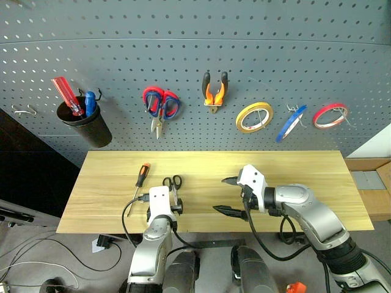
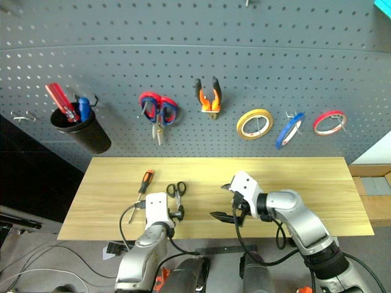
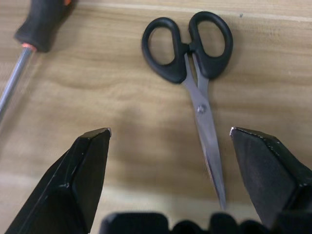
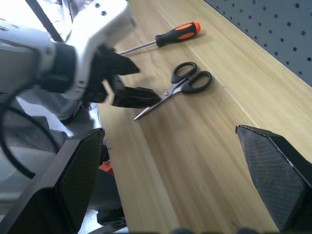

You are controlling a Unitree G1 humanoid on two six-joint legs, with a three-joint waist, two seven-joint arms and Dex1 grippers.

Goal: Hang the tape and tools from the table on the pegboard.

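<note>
The left gripper would miss the scissors if it closed now, because table shows between its fingers and the blades in the left wrist view. It needs to move about 4 cm across toward the screw joining the blades and about 1 cm down before it closes.
Small black-handled scissors (image 3: 195, 73) lie shut on the light wood table (image 1: 293, 183), handles toward the pegboard (image 1: 183, 43). My left gripper (image 3: 170, 131) hovers open over the table's near edge, with the scissors' blade tip between its fingers. A slim orange-and-black screwdriver (image 1: 141, 177) lies just left of the scissors. My right gripper (image 1: 225, 195) stands open above mid-table, pointing left, with nothing in it. The orange-and-black pliers (image 1: 214, 91) and the blue tape (image 1: 289, 124) hang on pegboard hooks.
On the pegboard also hang a black cup (image 1: 88, 125) holding a red-handled screwdriver, red-and-blue scissors (image 1: 161, 105), a yellow roll (image 1: 254, 116) and a red roll (image 1: 330, 115). A bare hook (image 1: 24, 111) sits far left. Cables lie on the floor lower left.
</note>
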